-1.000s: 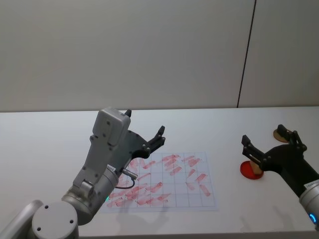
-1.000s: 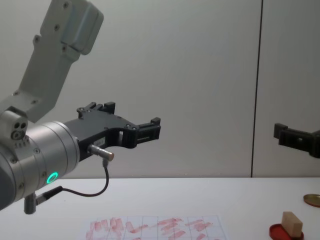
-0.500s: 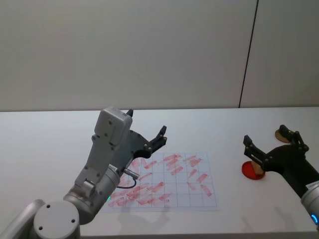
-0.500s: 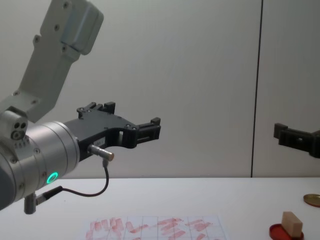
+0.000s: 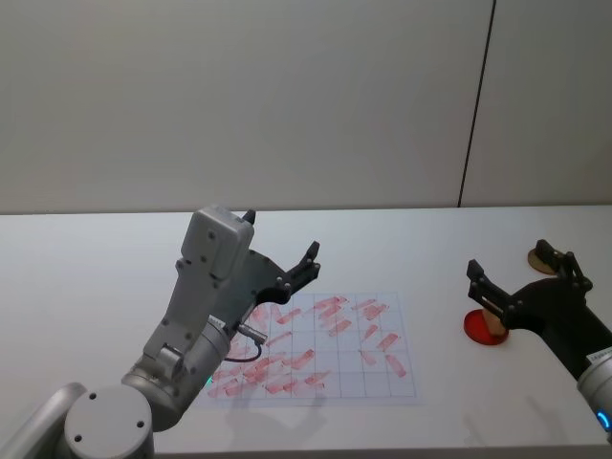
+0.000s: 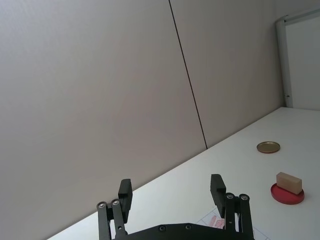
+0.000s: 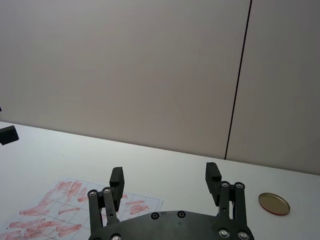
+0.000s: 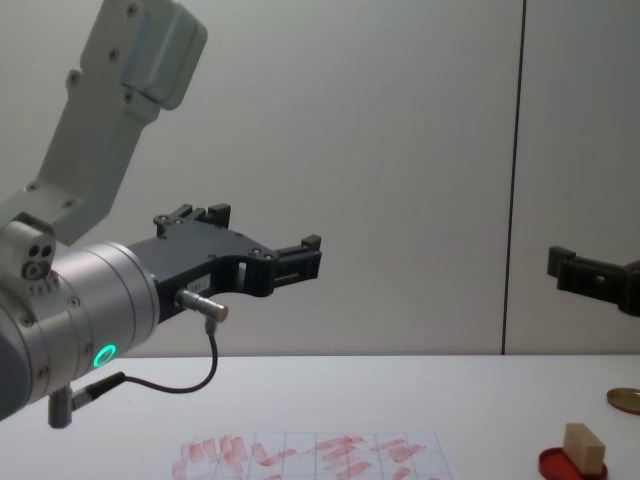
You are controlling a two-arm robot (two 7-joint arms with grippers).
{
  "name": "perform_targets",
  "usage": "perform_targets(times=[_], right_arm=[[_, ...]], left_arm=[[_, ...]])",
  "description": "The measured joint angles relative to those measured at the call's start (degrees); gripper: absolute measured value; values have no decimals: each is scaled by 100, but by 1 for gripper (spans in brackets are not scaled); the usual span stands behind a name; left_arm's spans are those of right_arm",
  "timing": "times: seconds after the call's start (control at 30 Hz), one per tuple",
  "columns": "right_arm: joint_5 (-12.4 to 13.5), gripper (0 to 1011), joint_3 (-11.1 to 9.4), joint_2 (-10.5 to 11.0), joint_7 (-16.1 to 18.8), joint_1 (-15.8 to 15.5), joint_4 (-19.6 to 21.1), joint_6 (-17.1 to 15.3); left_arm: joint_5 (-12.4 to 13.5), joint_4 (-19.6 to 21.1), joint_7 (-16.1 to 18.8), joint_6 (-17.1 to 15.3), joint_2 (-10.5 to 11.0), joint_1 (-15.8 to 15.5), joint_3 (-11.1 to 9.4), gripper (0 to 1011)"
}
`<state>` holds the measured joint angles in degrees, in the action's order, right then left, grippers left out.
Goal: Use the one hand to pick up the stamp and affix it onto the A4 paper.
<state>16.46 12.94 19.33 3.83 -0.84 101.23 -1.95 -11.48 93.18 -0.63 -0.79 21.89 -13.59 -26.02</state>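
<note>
The stamp stands with its printing end down on the red ink pad (image 8: 556, 465). I need to grab the stamp by its upper wooden sides next with my right gripper.
The stamp (image 8: 584, 447), a small tan wooden block, stands on a red round ink pad (image 8: 556, 466) at the table's right side; it also appears in the left wrist view (image 6: 289, 182). My right gripper (image 5: 508, 260), on the blue-lit wrist, hovers open above and just short of the stamp (image 5: 492, 323), its fingers level and empty (image 7: 165, 174). The A4 paper (image 5: 344, 349) lies flat mid-table, gridded and covered in red smudges. My left gripper (image 5: 278, 235) hangs open and empty above the paper's left part (image 8: 265, 230).
A gold-brown disc (image 6: 268, 147) lies on the table beyond the ink pad (image 5: 478, 330), near the right edge. The left arm's large grey forearm (image 5: 206, 287) rises over the paper's left side. White tabletop (image 5: 96, 268) stretches to the left and front.
</note>
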Motion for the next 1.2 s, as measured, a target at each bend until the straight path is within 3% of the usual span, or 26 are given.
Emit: perform_targets(times=[0.27, 0.57, 1.2], right_arm=[[-1, 1001, -32, 4, -51, 13, 0, -40], [-35, 1001, -98, -22, -294, 126, -151, -355], [-275, 1001, -93, -394, -584, 844, -1273, -911]], left_arm=[[0, 0, 0, 0, 0, 0, 0, 993], [0, 0, 0, 0, 0, 0, 0, 993], [0, 0, 0, 0, 0, 0, 0, 993]])
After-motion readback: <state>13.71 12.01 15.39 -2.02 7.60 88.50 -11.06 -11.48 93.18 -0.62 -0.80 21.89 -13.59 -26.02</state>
